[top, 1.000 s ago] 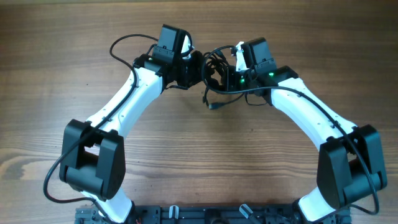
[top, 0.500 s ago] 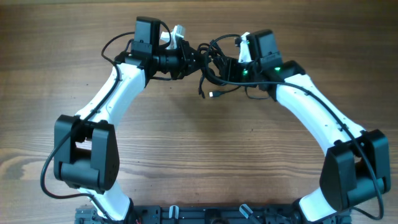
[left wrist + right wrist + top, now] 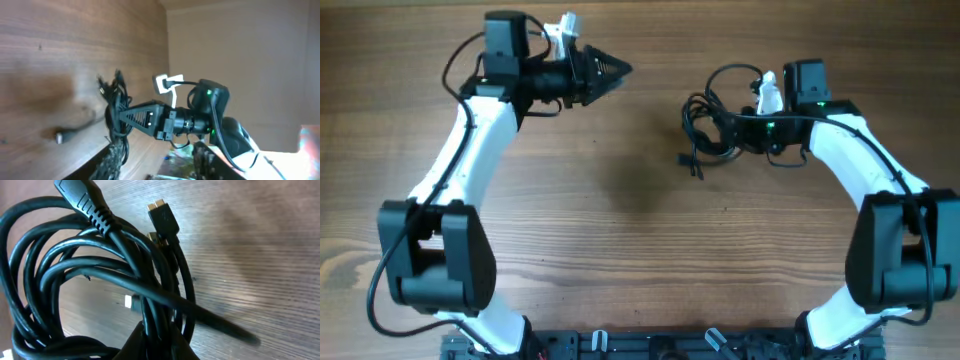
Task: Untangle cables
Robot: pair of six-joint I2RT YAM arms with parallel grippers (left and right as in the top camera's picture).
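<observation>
The plug end of the cables should stay free for untangling. My left gripper needs to grab the cables' loops next, on the side opposite my right gripper.
The cables [image 3: 702, 122] form one black tangle of loops at the right rear of the table, with a plug end [image 3: 694, 166] hanging down toward the front. My right gripper [image 3: 725, 132] is shut on the tangle from the right. Close up, several strands [image 3: 90, 245] run down between its fingers [image 3: 160, 339], and a metal plug [image 3: 162, 215] sticks out above. My left gripper [image 3: 620, 68] is far to the left at the rear, pointing right, open and empty. From its wrist, its fingers [image 3: 112, 160] stand apart, facing the distant tangle [image 3: 117, 107].
The wooden table [image 3: 620, 220] carries nothing else between the arms. Both arm bases [image 3: 440, 260] and a black rail [image 3: 650, 345] sit along the front edge. A plain wall [image 3: 240, 45] stands beyond the table's far side.
My left gripper let go of the tangle, opened and swung left and back. My right gripper closed on the tangle and carried it right, so the arms now stand wide apart.
</observation>
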